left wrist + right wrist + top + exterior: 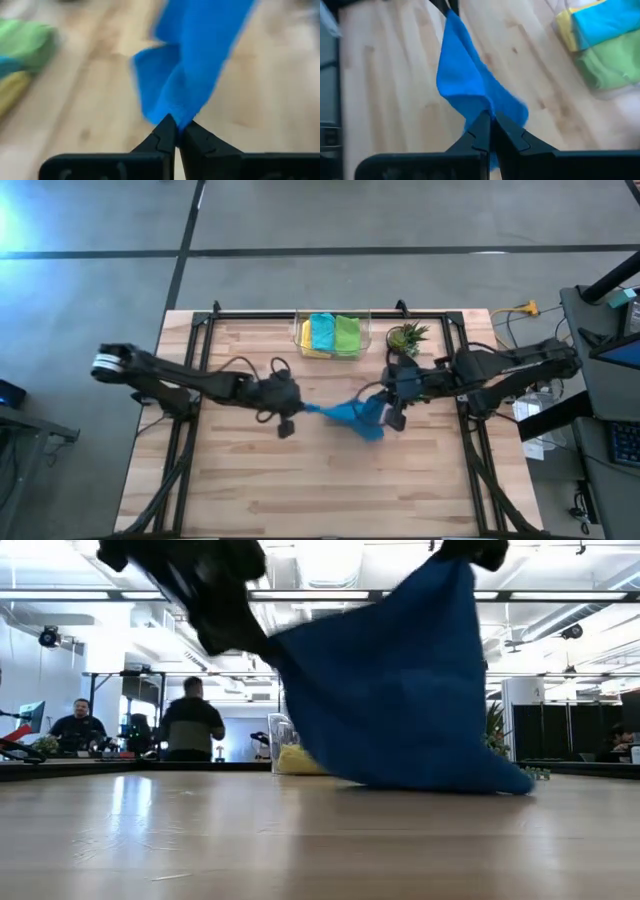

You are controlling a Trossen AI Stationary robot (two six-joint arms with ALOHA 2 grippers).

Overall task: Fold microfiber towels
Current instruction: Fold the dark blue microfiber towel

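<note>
My left gripper should lower about 10 cm to spread the towel before it opens: the blue towel trails from my fingers in narrow folds over the table.
A blue microfiber towel (350, 416) hangs between my two grippers over the middle of the table. My left gripper (176, 131) is shut on its left end, and my right gripper (490, 121) is shut on its right end. In the low view the towel (400, 690) spreads down from both grippers. Yellow, teal and lime green towels (330, 335) lie folded in a clear container at the table's far edge. My left gripper pinches a bunched end of the blue towel (181, 116) between its two fingertips, slanting down from the table's left. The cloth runs away from the fingers toward my other gripper. One layer or several, I cannot tell. My right gripper pinches the towel's other end (481, 111) between its two fingertips, slanting down from the table's right. The cloth stretches from there to my left gripper (445, 7). The towel's lower edge (490, 780) rests on the table.
A clear container (300, 340) with the folded towels stands at the far middle, with a small potted plant (407, 336) to its right. Bare wood (320, 490) lies toward the near edge. People sit and stand in the room beyond the table (190, 725).
</note>
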